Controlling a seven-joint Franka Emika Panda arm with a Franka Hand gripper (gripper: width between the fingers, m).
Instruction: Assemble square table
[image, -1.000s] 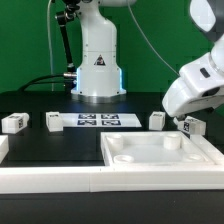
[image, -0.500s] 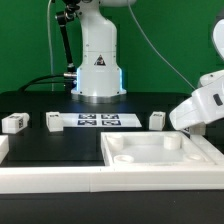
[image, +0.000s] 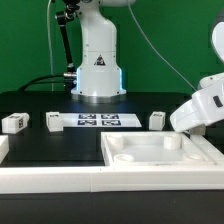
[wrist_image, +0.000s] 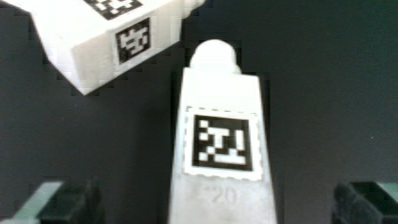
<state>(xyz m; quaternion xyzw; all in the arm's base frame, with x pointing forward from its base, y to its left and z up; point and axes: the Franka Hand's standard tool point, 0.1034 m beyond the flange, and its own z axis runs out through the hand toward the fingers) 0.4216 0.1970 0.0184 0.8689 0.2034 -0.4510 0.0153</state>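
Note:
My gripper is to grab the leg next by its plain body (wrist_image: 222, 204) beside its tag, so that the leg's rounded end stays free to join the slab.
The square table's top (image: 200, 160), a white slab with a raised rim, lies at the exterior view's lower right. Two small white tagged legs (image: 12, 123) (image: 52, 121) stand at the left and a third (image: 157, 119) stands right of the marker board. My gripper (image: 186, 128) is low behind the slab's far right corner and hides the fourth leg there. In the wrist view that leg (wrist_image: 222, 140) lies lengthwise between my open fingers (wrist_image: 63, 200), with a gap on each side. My gripper (wrist_image: 214, 205) straddles it. Another white tagged block (wrist_image: 111, 40) lies just beyond its tip.
The marker board (image: 95, 121) lies flat in front of the robot base (image: 97, 70). A long white border rail (image: 50, 180) runs along the front edge, with a raised end (image: 3, 148) at the exterior view's left.
My gripper has moved down and toward the exterior view's right over the last second, coming down over the fourth leg and hiding it. It has barely moved in the last half second.

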